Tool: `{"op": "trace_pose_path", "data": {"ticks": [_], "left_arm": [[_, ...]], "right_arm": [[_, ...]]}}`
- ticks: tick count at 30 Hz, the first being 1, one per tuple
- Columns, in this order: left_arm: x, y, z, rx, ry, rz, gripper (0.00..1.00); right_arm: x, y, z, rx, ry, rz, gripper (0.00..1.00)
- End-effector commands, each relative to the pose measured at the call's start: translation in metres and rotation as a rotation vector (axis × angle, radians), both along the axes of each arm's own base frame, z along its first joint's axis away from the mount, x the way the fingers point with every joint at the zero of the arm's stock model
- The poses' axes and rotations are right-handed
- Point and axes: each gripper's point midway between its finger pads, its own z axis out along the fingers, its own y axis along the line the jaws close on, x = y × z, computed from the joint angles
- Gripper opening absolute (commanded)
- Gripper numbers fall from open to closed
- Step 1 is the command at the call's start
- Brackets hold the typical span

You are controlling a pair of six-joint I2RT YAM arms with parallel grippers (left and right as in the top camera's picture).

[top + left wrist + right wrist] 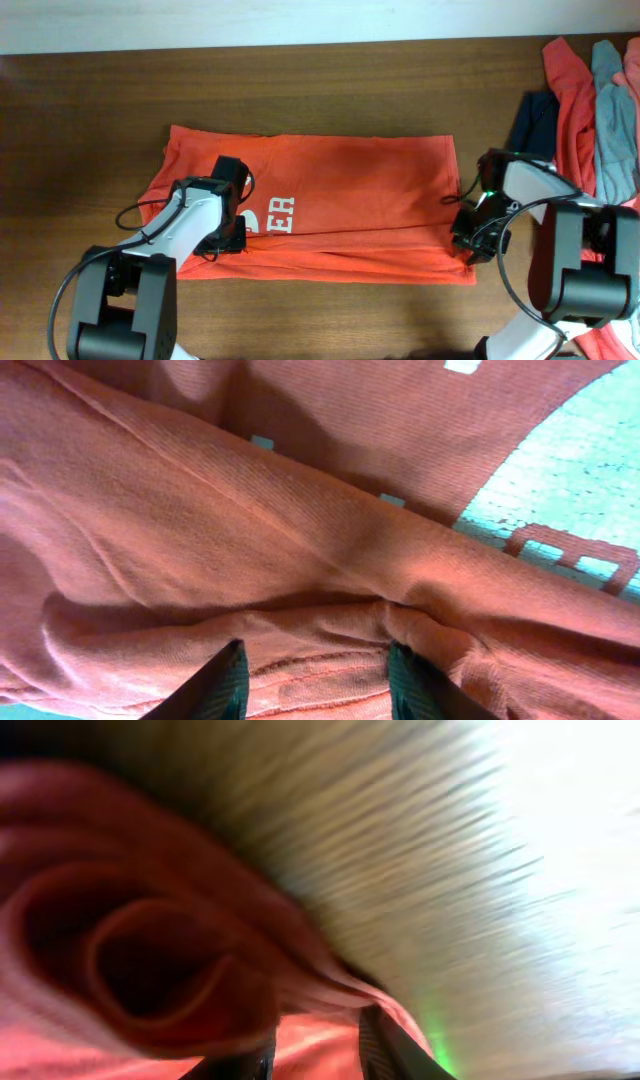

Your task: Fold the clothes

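My left gripper grabs the far left corner of the T-shirt (350,190) next, opposite my right gripper, to fold the T-shirt.
The orange-red T-shirt (350,190) with white lettering lies flat and wide across the table, with a long fold line along its lower part. My left gripper (226,240) is pressed down on the shirt's lower left part. In the left wrist view its jaws (315,685) stand apart with flat cloth and a hem (320,660) between them. My right gripper (468,242) is at the shirt's right edge. In the right wrist view its jaws (318,1055) are closed narrowly on a rolled fold of the shirt (150,950).
A pile of other clothes lies at the back right: a navy piece (535,120), a red piece (570,95), a grey-blue piece (612,110) and a pink piece (632,65). The wooden table (90,130) shows around the shirt.
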Motion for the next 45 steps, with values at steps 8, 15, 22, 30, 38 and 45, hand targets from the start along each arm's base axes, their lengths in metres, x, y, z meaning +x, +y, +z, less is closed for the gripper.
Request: {"op": "trace_pose_path", "data": {"ticks": [8, 15, 22, 30, 38, 45], "left_arm": [[0.006, -0.005, 0.022, -0.032, -0.024, 0.011, 0.55], [0.018, -0.007, 0.077, -0.07, -0.201, 0.008, 0.92], [0.046, -0.005, 0.136, -0.08, -0.48, -0.041, 0.99], [0.107, 0.012, 0.163, -0.221, -0.6, -0.119, 0.99], [0.2, 0.041, 0.155, -0.389, -0.612, -0.156, 0.96], [0.258, 0.05, 0.104, -0.415, -0.554, -0.16, 0.95]], "right_arm": [[0.0, -0.035, -0.004, -0.111, 0.014, 0.061, 0.33], [0.025, -0.04, 0.032, -0.132, -0.091, 0.073, 0.33], [0.052, -0.046, 0.096, -0.163, -0.252, 0.105, 0.36], [0.059, -0.046, 0.148, -0.184, -0.41, 0.178, 0.42], [0.058, -0.041, 0.151, -0.16, -0.426, 0.181, 0.42], [0.058, -0.041, 0.151, -0.16, -0.426, 0.181, 0.42]]}}
